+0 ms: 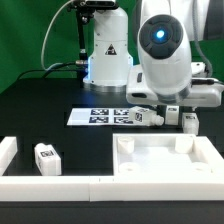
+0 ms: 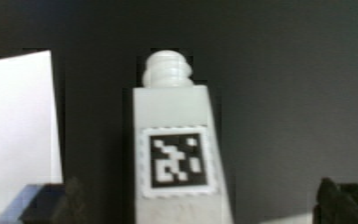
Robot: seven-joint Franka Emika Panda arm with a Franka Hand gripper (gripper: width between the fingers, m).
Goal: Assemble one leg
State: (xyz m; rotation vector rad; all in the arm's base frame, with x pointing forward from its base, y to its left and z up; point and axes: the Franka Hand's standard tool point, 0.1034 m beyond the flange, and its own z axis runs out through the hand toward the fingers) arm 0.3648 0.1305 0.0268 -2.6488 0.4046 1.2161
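Note:
My gripper should move about 3 cm toward the leg's rounded end and lower about 2 cm first, then close on the leg's tagged block [image 2: 176, 155]: my fingers are above and short of it, so closing now would miss.
A white leg [image 2: 176, 150] with a square tag on its face lies on the black table, its threaded tip pointing away from my wrist. My gripper [image 2: 194, 205] is open above the leg, and in the wrist view the leg shows between the two dark fingers [image 2: 44, 205] with a gap on each side, not yet down between them. In the exterior view my gripper [image 1: 147, 108] hangs low over that leg [image 1: 143, 114], beside the right end of the marker board [image 1: 105, 116]. The white square tabletop [image 1: 165, 165] lies in front of it.
One more leg [image 1: 170, 117] [image 1: 188, 121] lies right of my gripper and one left of it, and another leg [image 1: 47, 158] lies at the exterior view's left. A white L-shaped wall [image 1: 20, 185] runs along the front and left. The arm's base [image 1: 105, 50] stands behind. The marker board's edge [image 2: 16, 110] shows beside the leg.

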